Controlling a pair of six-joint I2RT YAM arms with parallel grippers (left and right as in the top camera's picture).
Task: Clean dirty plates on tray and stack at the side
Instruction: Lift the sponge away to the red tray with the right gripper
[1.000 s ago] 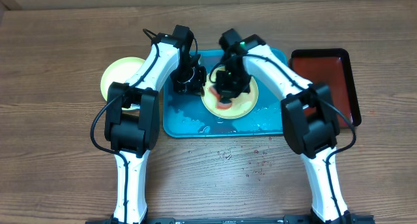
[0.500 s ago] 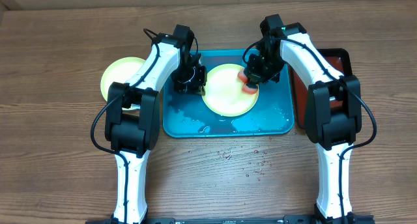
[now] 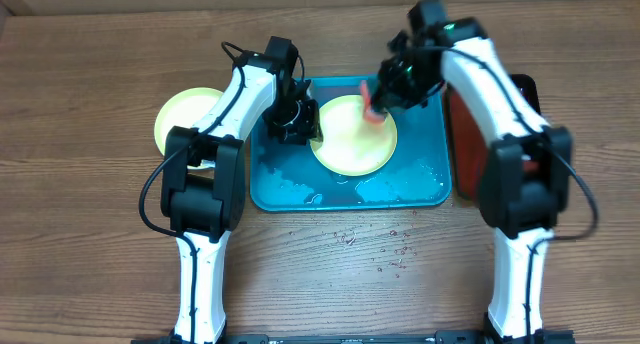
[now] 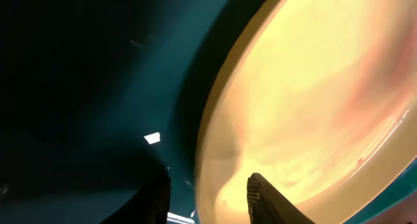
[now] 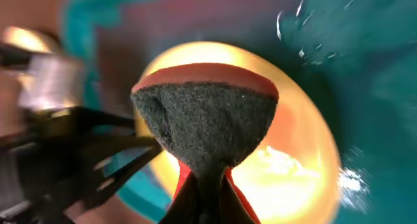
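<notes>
Next, my left gripper grabs the pale yellow plate's rim [image 3: 315, 140] [image 4: 204, 196] on the side facing the second plate, to stack it there.
A pale yellow plate [image 3: 352, 139] lies in the wet teal tray [image 3: 285, 189]. My left gripper [image 3: 303, 122] is open astride its left rim: one finger [image 4: 264, 199] over the plate [image 4: 306, 107], the other [image 4: 156, 199] over the tray [image 4: 98, 87], with a gap showing beside the rim. My right gripper [image 3: 378, 99] is shut on a red sponge [image 3: 368, 94] with a dark scouring face [image 5: 205, 113], raised above the plate's far right edge [image 5: 287, 159]. A second yellow-green plate [image 3: 180, 119] sits on the table left of the tray.
A dark red tray [image 3: 470, 134] with a black rim lies right of the teal one, mostly under my right arm. Water pools on the teal tray's front [image 3: 400, 184]. Small red and wet specks dot the wood [image 3: 390, 252] in front.
The right arm lifted the sponge off the plate and swung it toward the far right. The red smear on the plate still shows. The left jaws have parted at the rim.
</notes>
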